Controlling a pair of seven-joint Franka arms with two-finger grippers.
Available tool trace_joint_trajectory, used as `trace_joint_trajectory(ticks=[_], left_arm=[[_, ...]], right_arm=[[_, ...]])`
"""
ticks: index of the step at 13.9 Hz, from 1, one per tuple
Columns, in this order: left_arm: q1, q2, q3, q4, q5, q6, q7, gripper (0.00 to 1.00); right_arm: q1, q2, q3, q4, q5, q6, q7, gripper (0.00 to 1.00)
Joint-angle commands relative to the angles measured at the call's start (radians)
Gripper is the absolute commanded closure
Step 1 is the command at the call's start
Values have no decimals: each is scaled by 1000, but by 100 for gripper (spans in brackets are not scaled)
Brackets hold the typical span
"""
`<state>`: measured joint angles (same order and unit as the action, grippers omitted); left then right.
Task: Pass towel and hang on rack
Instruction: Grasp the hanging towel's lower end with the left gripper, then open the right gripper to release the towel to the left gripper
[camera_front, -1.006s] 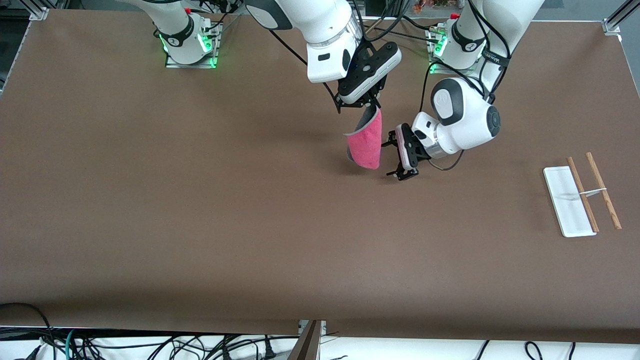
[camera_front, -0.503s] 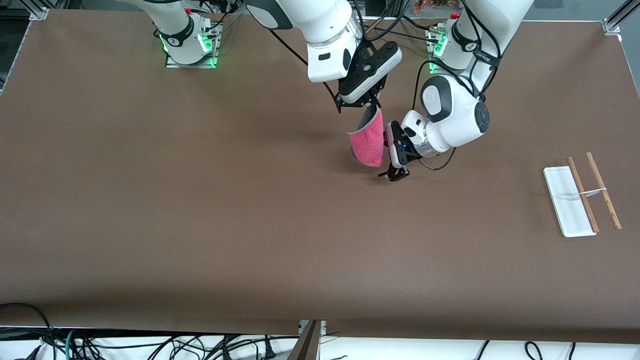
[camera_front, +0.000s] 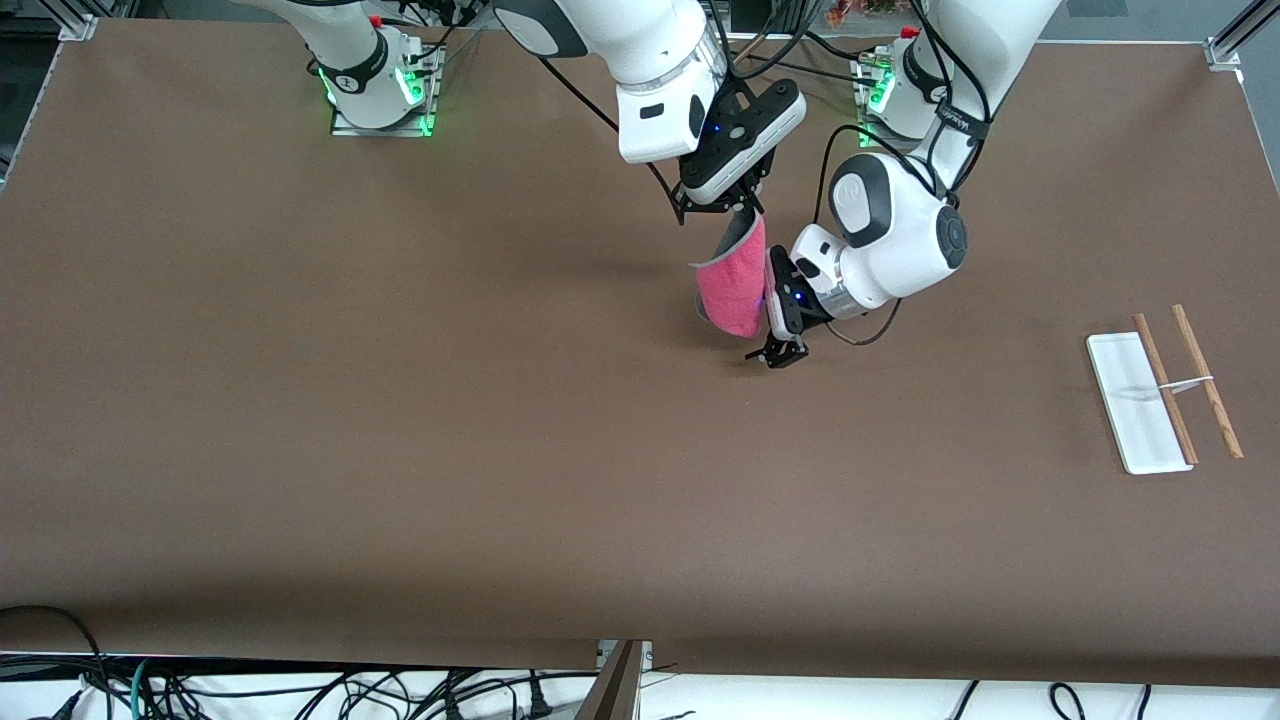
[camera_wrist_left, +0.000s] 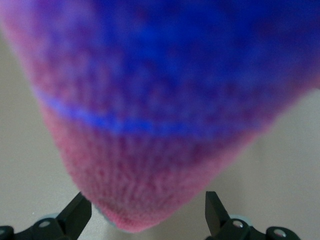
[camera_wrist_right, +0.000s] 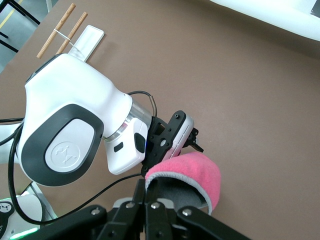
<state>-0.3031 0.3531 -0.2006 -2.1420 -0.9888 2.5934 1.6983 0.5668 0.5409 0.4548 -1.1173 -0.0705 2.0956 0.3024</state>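
Observation:
My left gripper grabs the pink towel by its lower corner (camera_front: 749, 330) next, to take over the towel and hang it on the rack (camera_front: 1160, 390).
The pink towel (camera_front: 733, 288) with its grey reverse hangs in the air over the middle of the table. My right gripper (camera_front: 738, 208) is shut on its top edge; the right wrist view shows the fingers (camera_wrist_right: 146, 197) pinching the grey edging of the towel (camera_wrist_right: 192, 172). My left gripper (camera_front: 772, 335) is open at the towel's lower end. In the left wrist view the towel (camera_wrist_left: 155, 125) fills the picture between the two open fingertips (camera_wrist_left: 80, 212). The rack (camera_front: 1160, 390), a white base with two wooden rods, lies at the left arm's end of the table.
The brown table (camera_front: 400, 420) is bare around the arms. The rack also shows in the right wrist view (camera_wrist_right: 67, 32). Cables hang below the table's edge nearest the front camera.
My left gripper has moved toward the towel and now has its open fingers around the towel's lower end. The right gripper holds the towel still.

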Motion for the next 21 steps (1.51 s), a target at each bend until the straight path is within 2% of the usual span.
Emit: trace_joint_trajectory(ticks=[1,3,4,5,6,8,10,18,19,20,21], left_arm=[[-11,9,4,20,-19,10,7,4],[-11,1,4,20,-16,10,15,32],[-11,-3,6,20,1,8,21,56],[-11,-5,4,20,40,8,20,84],[-11,-8,4,20,51,8,14,100],[-11,-17,6,20,59,8,17,100],[-8,-20,6,20,123,8,15,100],[7,-63,26,20,159,8,11,100],[16,-75,27,19,159,8,7,100],[24,-86,27,19,159,8,7,100],[32,-103,32,19,160,8,7,100]], right_arm=[[1,-4,2,-1,12,0,-16,100],[1,-2,2,-1,12,0,-16,100],[1,-2,2,-1,12,0,-16,100],[1,-2,2,-1,12,0,-16,100],[1,-1,2,-1,12,0,-16,100],[1,-1,2,-1,12,0,-16,100],[1,1,2,-1,12,0,-16,100],[1,-1,2,-1,14,0,-6,99],[1,-1,2,-1,14,0,-6,83],[1,-1,2,-1,14,0,-6,76],[1,-1,2,-1,14,0,-9,38]])
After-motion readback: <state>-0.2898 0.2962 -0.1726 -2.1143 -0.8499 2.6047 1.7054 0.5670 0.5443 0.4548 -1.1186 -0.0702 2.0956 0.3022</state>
